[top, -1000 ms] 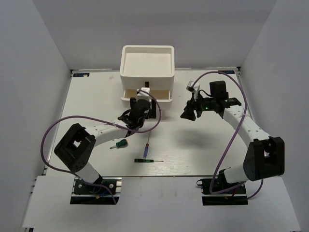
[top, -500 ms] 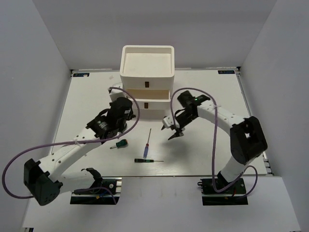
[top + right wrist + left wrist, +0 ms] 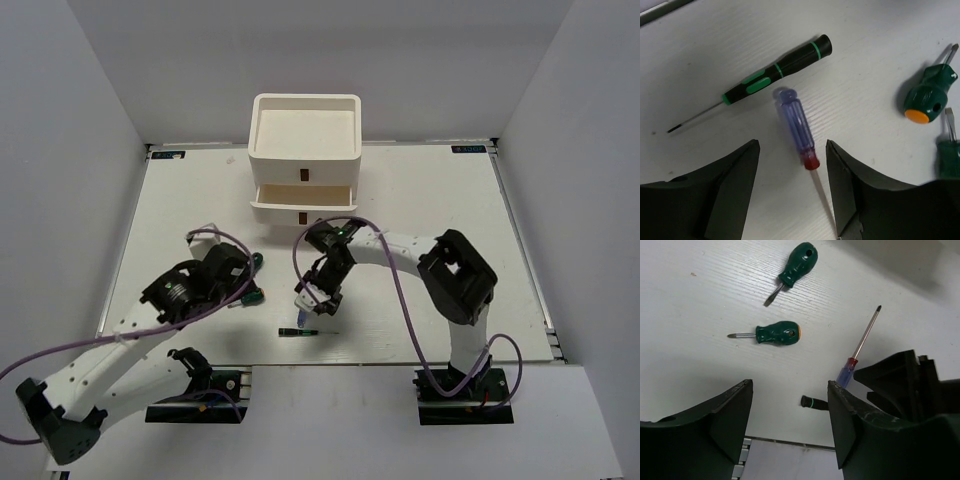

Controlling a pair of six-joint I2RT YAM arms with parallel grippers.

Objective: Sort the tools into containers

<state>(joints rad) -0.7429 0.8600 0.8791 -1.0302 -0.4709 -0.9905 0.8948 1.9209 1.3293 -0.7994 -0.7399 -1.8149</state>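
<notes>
My right gripper grabs the slim red-blue screwdriver (image 3: 797, 127) by its red collar (image 3: 810, 160) next, since that part is already lined up between my open fingers.
The slim red-blue screwdriver (image 3: 797, 127) lies flat on the table, its red collar and shaft between the fingers of my right gripper (image 3: 792, 172), which is open and low over it. The black-green precision screwdriver (image 3: 775, 70) lies just beyond it and shows again at the table's front (image 3: 300, 331). Two stubby green screwdrivers (image 3: 799, 260) (image 3: 777, 333) lie ahead of my left gripper (image 3: 790, 412), which is open and empty. In the top view the left gripper (image 3: 248, 280) is left of the right gripper (image 3: 312, 300). The white containers (image 3: 305, 140) stand at the back.
The organizer's lower drawer (image 3: 303, 208) sticks out toward the arms, and its top tray shows nothing in it. The two grippers work close together near the table's front middle. Purple cables loop off both arms. White walls enclose the table.
My left arm has drawn back from the organizer to the left front. My right arm has swung from the right side to the middle, down over the red-blue screwdriver.
</notes>
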